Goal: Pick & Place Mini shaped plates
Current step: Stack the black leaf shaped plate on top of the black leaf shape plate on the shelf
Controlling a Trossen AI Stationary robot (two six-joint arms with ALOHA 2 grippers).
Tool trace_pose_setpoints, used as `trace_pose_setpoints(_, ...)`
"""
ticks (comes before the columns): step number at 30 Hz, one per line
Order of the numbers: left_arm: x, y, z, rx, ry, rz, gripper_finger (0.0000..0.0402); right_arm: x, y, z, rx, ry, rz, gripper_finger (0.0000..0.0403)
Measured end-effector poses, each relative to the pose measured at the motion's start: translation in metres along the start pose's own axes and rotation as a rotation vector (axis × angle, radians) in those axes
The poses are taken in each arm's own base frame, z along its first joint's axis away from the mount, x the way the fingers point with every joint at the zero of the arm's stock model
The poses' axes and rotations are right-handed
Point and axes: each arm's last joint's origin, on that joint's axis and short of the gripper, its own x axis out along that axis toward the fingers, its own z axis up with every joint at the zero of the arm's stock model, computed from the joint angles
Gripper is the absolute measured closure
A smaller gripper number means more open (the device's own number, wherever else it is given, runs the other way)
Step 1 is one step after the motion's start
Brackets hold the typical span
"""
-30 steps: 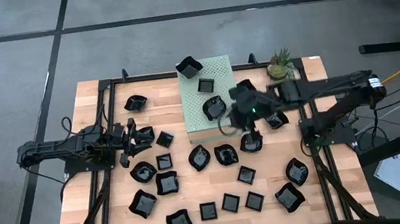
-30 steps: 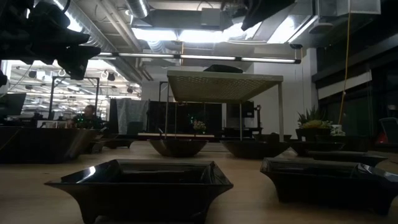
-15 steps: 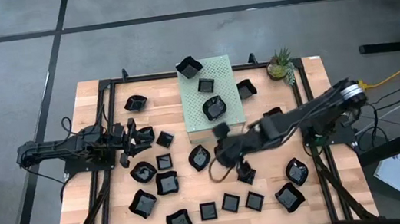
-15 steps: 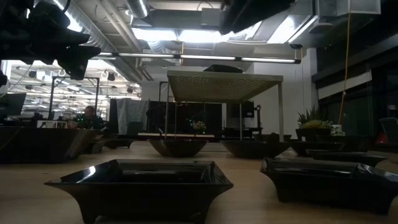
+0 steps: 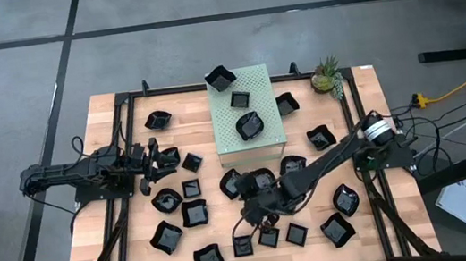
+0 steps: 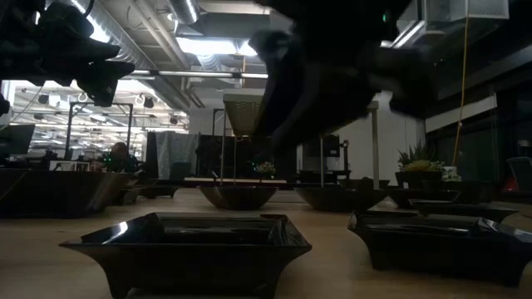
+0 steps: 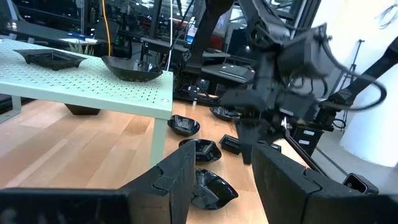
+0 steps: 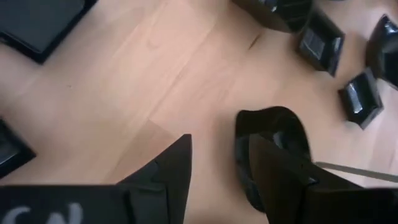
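Observation:
My right gripper is to put the wavy black plate on the pale green perforated stand, so next it needs to grab the plate by its rim (image 8: 241,146).
Many glossy black mini shaped plates (image 5: 194,213) lie scattered on the wooden table. Three more sit on the pale green perforated box (image 5: 257,91). My right gripper (image 5: 257,220) hangs open, slanting down over the plates in the middle of the table's near half. In its wrist view, bare wood shows between the fingers of my right gripper (image 8: 217,146), and a wavy-rimmed plate (image 8: 273,127) lies just beyond one finger. I cannot see it touching anything. My left gripper (image 5: 169,160) waits open and level at the table's left, with nothing between its fingers (image 7: 214,180).
A small pineapple-like plant (image 5: 327,76) stands at the far right corner. The box stands on legs at the far middle, with plates (image 7: 185,126) under and around it. In the low view, square plates (image 6: 187,245) fill the foreground and my right arm (image 6: 332,75) hangs blurred above.
My right gripper has swung away from the green box's right near corner, toward the table's near edge and left, and down, rolling a little. It now hangs low over the middle plates. Its finger gap looks unchanged. No plate has visibly moved.

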Motion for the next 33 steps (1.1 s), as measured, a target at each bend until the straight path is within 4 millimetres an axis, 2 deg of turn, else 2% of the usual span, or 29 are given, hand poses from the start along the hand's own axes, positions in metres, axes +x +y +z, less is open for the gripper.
trace_pose_setpoints(6,0.000,0.000,0.000,0.000,0.000,0.000,0.0249,0.013,0.006,0.000,-0.003,0.028,-0.101,0.0244)
trace_pose_setpoints(16,0.000,0.000,0.000,0.000,0.000,0.000,0.0249,0.021,-0.005,-0.006,0.029,0.040,-0.106,0.0244)
trace_pose_setpoints(28,0.000,0.000,0.000,0.000,0.000,0.000,0.0249,0.048,-0.001,-0.017,0.029,0.080,-0.059,0.0245)
trace_pose_setpoints(33,0.000,0.000,0.000,0.000,0.000,0.000,0.0249,0.049,-0.003,-0.017,0.037,0.072,-0.065,0.0280)
